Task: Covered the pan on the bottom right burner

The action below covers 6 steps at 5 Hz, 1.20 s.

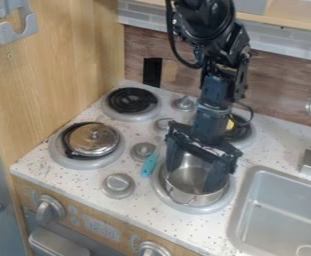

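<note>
The round metal lid (91, 141) needs to be grabbed next by its small knob with my gripper, so that it can cover the pan on the bottom right burner.
The gripper (192, 181) hangs low over the bottom right burner (163, 192), its two fingers spread wide apart. Between and beneath them stands a silver metal pan (190, 199), uncovered, with its inside visible; the fingers hide parts of its rim and wall. I cannot tell whether either fingertip touches the pan. A round shiny metal lid (91, 141) with a small knob lies on the bottom left burner (71, 161), dark curved edges showing around it.
A turquoise-handled utensil (148, 166) lies just left of the pan. Grey knobs (118, 185) stand between the burners. The back left burner (132, 101) has a black coil. Something yellow (232, 121) shows behind the arm. The sink (281, 212) is at the right.
</note>
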Tool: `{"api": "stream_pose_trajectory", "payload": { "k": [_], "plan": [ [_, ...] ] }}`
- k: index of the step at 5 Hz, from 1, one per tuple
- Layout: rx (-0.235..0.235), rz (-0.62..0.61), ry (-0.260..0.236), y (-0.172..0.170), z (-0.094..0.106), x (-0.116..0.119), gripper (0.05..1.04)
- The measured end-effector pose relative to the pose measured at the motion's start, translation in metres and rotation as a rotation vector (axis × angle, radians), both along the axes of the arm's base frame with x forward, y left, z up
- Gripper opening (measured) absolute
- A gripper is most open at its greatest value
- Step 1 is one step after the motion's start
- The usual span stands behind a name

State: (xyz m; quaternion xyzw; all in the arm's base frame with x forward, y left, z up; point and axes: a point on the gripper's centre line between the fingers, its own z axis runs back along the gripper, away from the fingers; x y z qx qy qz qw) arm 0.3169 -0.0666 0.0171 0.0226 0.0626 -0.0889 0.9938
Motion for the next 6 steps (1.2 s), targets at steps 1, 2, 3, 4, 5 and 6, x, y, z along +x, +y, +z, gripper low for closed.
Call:
{"api": "stream_pose_trajectory", "payload": {
  "k": [1,2,3,4,5,6],
  "plan": [
    [0.007,-0.001,0.036,0.001,-0.01,-0.006,0.998],
    [0.004,0.013,0.042,0.004,-0.012,-0.007,0.998],
    [-0.005,0.052,0.007,0.015,-0.001,-0.001,0.998],
    [-0.015,0.126,-0.063,0.038,0.023,0.006,0.998],
    [-0.034,0.258,-0.091,0.077,0.032,0.005,0.998],
    [-0.053,0.383,-0.096,0.119,0.032,0.001,0.998]
  ]
}}
